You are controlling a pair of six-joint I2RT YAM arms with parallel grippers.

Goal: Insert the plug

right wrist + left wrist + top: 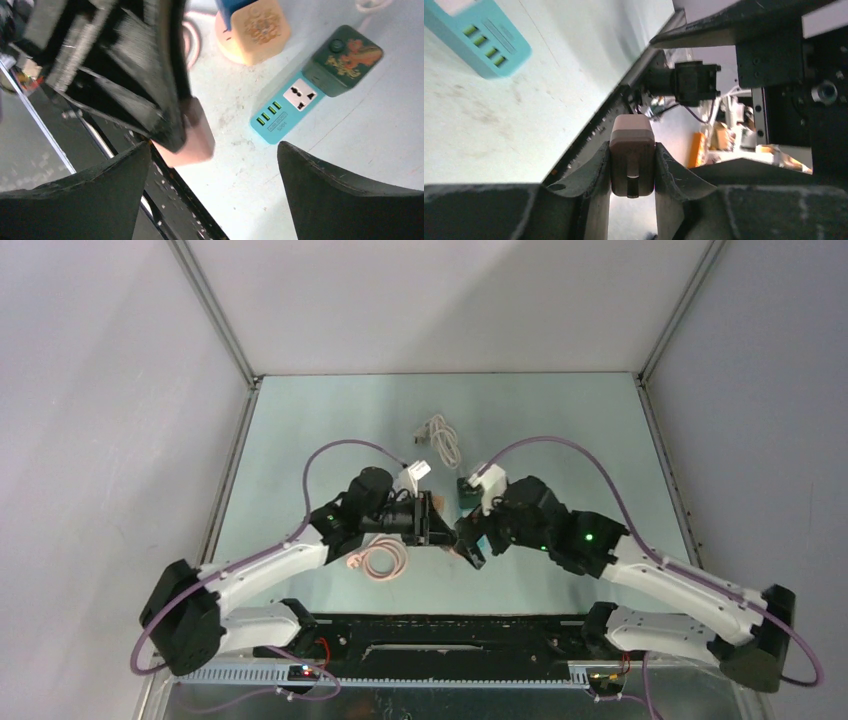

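Observation:
The pink plug (632,131) has an end sticking out, and my right gripper will grab it by the sides of that end next. The opposite end stays free to insert.
My left gripper (441,528) is shut on a pink plug (632,131), which sits upright between its fingers (596,167) above the table. The plug also shows in the right wrist view (194,144), sticking out under the left gripper's black fingers. A teal power strip (280,112) with a white socket, several green USB ports and a dark green end lies flat on the table. It also shows in the left wrist view (479,35), and my right arm partly hides it in the top view (466,486). My right gripper (215,200) is open and empty, close beside the plug.
A coiled pink cable (382,560) lies near the left arm. A coiled white cable (440,438) lies further back. A peach cube adapter with a blue part (255,27) stands next to the strip. The black base rail (430,635) runs along the near edge.

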